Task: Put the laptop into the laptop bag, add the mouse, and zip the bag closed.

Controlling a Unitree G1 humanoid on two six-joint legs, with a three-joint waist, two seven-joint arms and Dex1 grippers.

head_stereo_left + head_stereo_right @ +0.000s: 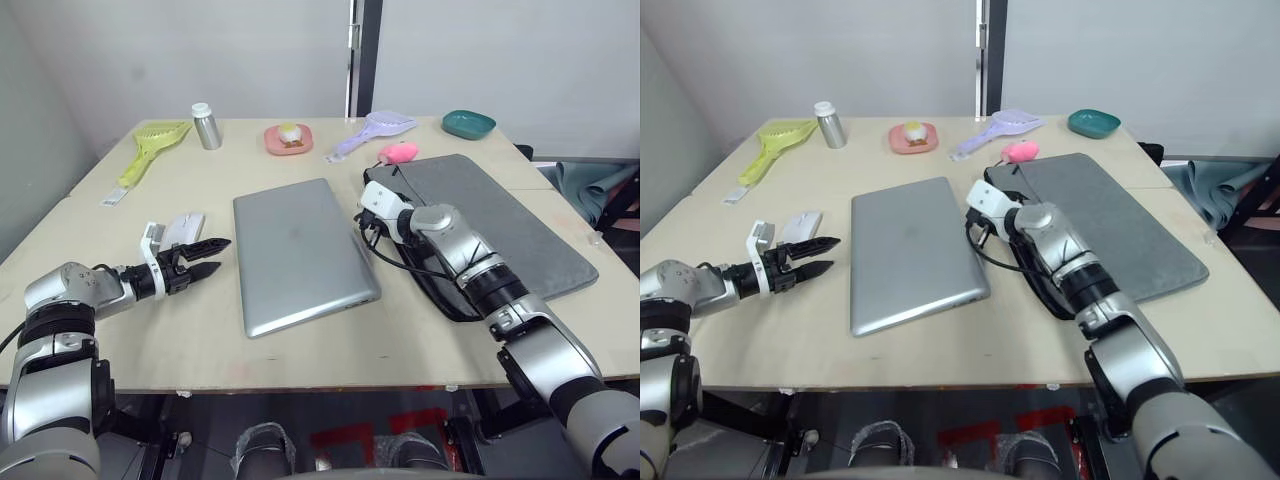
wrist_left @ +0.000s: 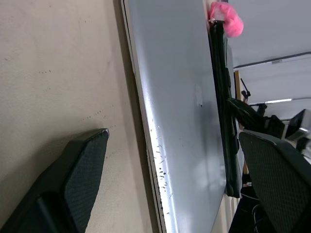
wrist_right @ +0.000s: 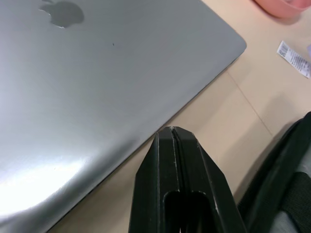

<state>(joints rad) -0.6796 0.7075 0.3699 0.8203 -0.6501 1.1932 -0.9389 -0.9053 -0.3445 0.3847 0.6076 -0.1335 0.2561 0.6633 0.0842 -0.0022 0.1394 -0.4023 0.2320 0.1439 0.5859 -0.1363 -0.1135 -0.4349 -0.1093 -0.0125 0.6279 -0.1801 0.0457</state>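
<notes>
The left gripper should next grip the laptop by its long edge near the mouse, so that the laptop's edge facing the bag stays free to slide in.
The silver-grey laptop lies closed and flat at the table's middle. To its right, the grey laptop bag lies flat with its black edge and straps facing the laptop. The white mouse rests left of the laptop. My left gripper is open and low over the table, just in front of the mouse, its fingers pointing at the laptop's left edge. My right gripper is shut on nothing. It hovers over the narrow strip of table between the laptop's right edge and the bag.
Along the far side sit a yellow-green scoop, a silver bottle, a pink plate with food, a purple scoop, a teal bowl and a pink plush toy at the bag's far corner.
</notes>
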